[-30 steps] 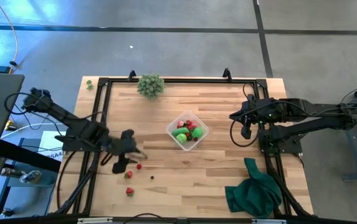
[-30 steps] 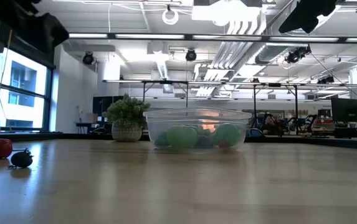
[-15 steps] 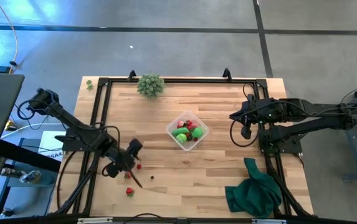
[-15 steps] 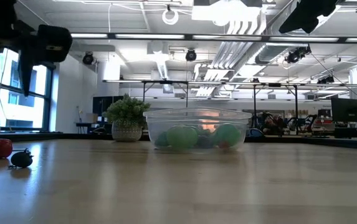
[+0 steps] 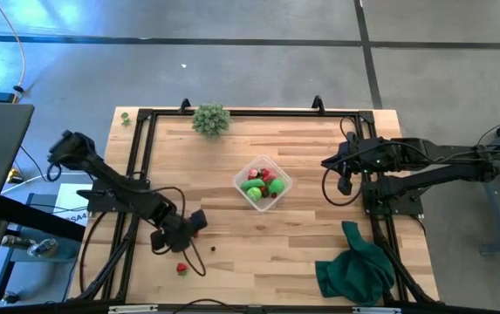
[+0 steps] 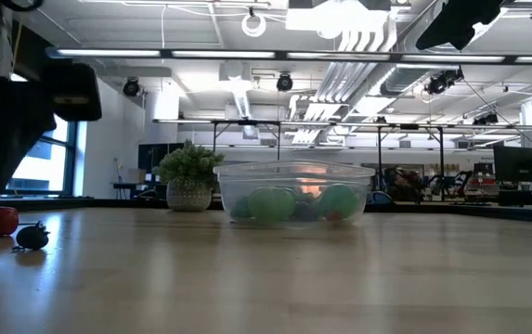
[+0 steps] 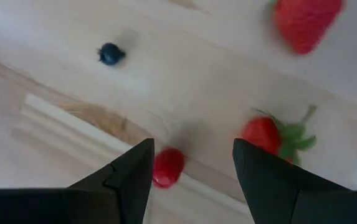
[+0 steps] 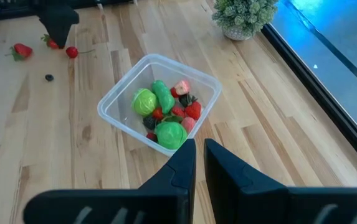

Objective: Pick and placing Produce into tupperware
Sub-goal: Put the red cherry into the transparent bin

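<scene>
My left gripper is to pick up the small red berry by its round body (image 7: 168, 167) next.
The clear tupperware (image 5: 263, 183) stands mid-table with green and red produce inside (image 8: 159, 102). Loose produce lies on the wood at the near left: a small red berry (image 7: 167, 167), a leafy strawberry (image 7: 268, 135), another strawberry (image 7: 306, 22) and a dark blueberry (image 7: 109, 54). My left gripper (image 7: 190, 163) is open and points steeply down just above the small berry and the leafy strawberry, touching neither. My right gripper (image 8: 200, 152) hangs shut and empty at the table's right side, beyond the tupperware.
A pale green bushy plant (image 5: 210, 119) stands at the far edge. A dark green cloth (image 5: 354, 266) lies crumpled at the near right corner. A black frame (image 5: 140, 157) runs around the tabletop. Bare wood lies between the tupperware and the loose pieces.
My left gripper has come down toward the table's near edge, over the loose red pieces, and has rolled about its own axis. Its fingers have stayed open. The produce and the right arm have kept still.
</scene>
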Motion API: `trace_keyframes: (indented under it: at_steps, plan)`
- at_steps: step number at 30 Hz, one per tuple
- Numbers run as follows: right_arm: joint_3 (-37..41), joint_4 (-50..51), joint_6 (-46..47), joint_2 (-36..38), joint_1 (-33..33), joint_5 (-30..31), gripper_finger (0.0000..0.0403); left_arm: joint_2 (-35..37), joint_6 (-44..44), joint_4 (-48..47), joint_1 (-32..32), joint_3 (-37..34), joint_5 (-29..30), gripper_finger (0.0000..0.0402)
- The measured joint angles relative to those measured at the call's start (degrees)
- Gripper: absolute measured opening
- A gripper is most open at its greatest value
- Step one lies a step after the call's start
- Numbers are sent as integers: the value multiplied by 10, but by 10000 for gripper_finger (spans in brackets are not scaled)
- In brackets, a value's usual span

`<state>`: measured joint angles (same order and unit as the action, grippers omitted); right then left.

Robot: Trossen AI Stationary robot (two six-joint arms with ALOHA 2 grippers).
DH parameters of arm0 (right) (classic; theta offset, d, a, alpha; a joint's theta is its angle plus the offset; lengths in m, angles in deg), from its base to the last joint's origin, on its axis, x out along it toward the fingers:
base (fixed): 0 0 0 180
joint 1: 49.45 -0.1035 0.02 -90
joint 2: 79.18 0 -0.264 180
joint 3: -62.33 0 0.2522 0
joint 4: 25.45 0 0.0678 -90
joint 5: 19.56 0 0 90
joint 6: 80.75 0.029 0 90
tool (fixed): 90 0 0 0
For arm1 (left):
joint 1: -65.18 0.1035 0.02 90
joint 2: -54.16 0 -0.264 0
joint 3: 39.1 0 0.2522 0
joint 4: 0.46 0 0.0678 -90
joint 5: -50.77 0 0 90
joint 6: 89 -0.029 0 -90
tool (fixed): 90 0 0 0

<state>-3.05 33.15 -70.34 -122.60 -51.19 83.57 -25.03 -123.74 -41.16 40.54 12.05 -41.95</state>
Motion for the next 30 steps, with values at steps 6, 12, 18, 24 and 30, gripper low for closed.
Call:
trace_keyframes:
  at_steps: [6,12,18,24,30]
  plan:
    - [0,0,0,0,0,0,25,-19,-1,4,48,0,-3,209]
    - [0,1,0,0,0,0,25,-18,-24,2,85,1,-38,209]
    - [0,0,0,0,0,0,25,-29,-30,6,85,1,-50,209]
    - [0,0,0,0,0,0,25,-45,-30,10,85,1,-42,209]
    - [0,2,0,0,0,0,25,-46,-30,17,85,0,-46,209]
